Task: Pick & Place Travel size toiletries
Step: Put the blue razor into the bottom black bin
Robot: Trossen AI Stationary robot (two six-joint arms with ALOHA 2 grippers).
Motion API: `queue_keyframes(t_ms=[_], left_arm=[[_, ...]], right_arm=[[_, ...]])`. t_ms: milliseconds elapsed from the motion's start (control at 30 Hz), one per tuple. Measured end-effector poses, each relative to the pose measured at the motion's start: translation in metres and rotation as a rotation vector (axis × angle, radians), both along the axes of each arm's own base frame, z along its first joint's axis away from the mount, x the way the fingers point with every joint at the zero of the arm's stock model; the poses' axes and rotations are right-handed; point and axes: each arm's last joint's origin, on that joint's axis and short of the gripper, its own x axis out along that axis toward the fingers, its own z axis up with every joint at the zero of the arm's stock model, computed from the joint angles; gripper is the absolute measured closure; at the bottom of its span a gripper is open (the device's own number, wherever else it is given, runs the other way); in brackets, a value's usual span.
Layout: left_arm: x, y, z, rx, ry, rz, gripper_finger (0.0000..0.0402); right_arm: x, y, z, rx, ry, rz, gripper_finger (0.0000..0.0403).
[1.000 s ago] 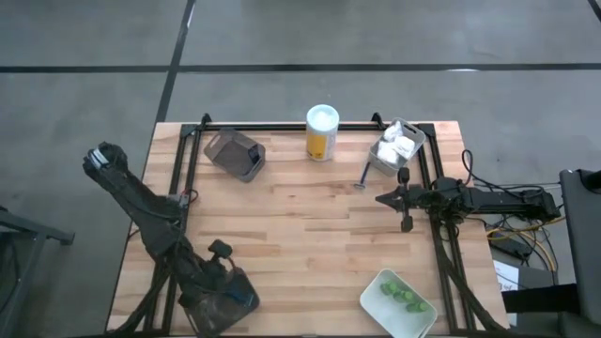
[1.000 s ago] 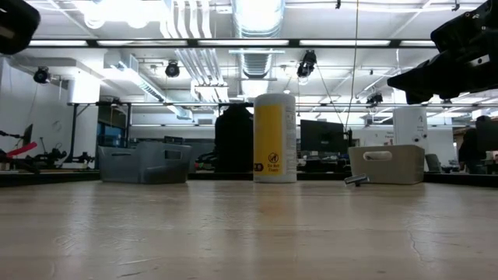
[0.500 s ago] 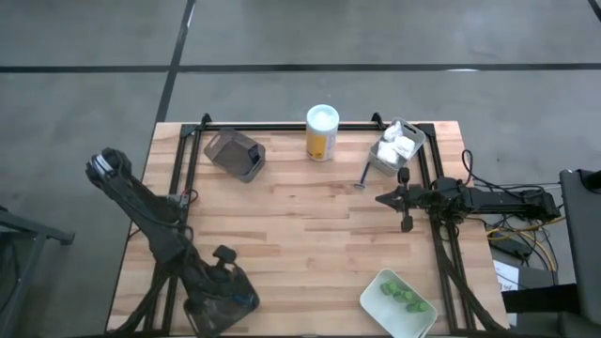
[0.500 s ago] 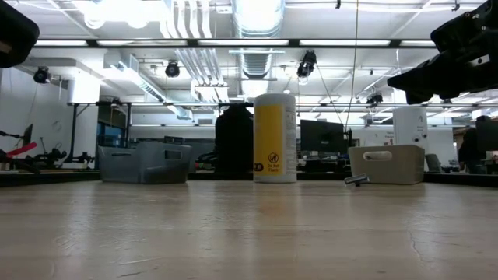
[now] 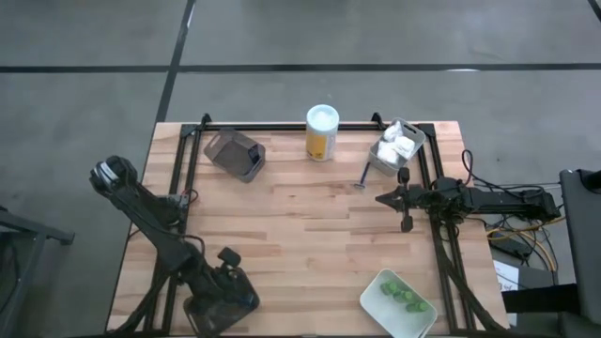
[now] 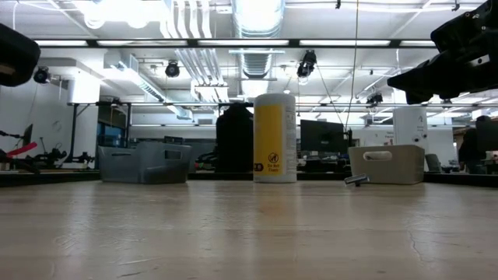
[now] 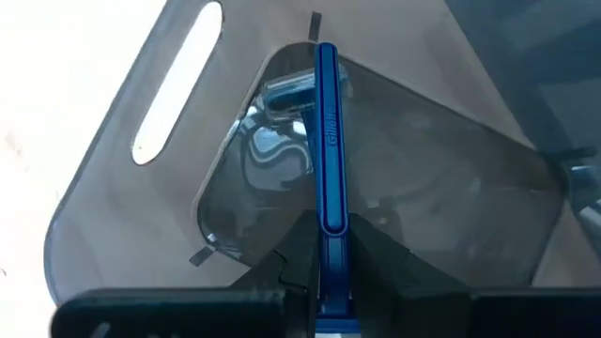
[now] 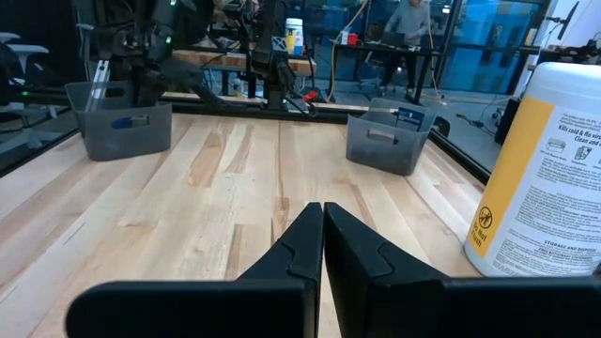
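Observation:
My left gripper opens next, since the blue razor hangs inside the dark tray's rim in the left wrist view.
My left gripper is shut on a blue-handled razor over a dark grey tray at the table's near left corner. The razor's handle end points down into that tray. My right gripper waits shut at the right side, level above the table. A yellow white-capped bottle stands at the far edge. A second razor lies on the table beside a white tray holding white packets. Green pieces lie in a pale tray at the near right. My left gripper pinches the blue razor near its head between its two fingers. The fingers slant down from above, and the handle runs on straight beyond their ends. The handle's tail end hangs lowest, inside the tray.
Another dark grey tray sits at the far left. A black frame rail runs along the far edge and down both sides. The bare wooden middle lies between the trays.
My left gripper has sunk toward the dark tray at the near left corner, carrying the razor, and the arm has leaned toward the near edge.

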Motion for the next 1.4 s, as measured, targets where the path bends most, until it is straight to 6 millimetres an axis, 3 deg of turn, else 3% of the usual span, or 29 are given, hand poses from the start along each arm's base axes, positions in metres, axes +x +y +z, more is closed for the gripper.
queue_keyframes(t_ms=[267,667,900,1400], left_arm=[[0.000,0.000,0.000,0.021,-0.019,-0.054,0.0353],[-0.002,0.002,0.000,0.034,-0.001,-0.066,0.0279],[-0.004,0.004,0.002,0.043,0.001,-0.090,0.0271],[-0.012,0.019,0.037,-0.047,-0.110,-0.082,0.0271]], right_arm=[[0.000,0.000,0.000,0.000,0.000,0.000,0.0394],[0.000,0.000,0.000,0.000,0.000,0.000,0.0394],[0.000,0.000,0.000,0.000,0.000,0.000,0.0394],[0.000,0.000,0.000,0.000,0.000,-0.001,0.0394]])
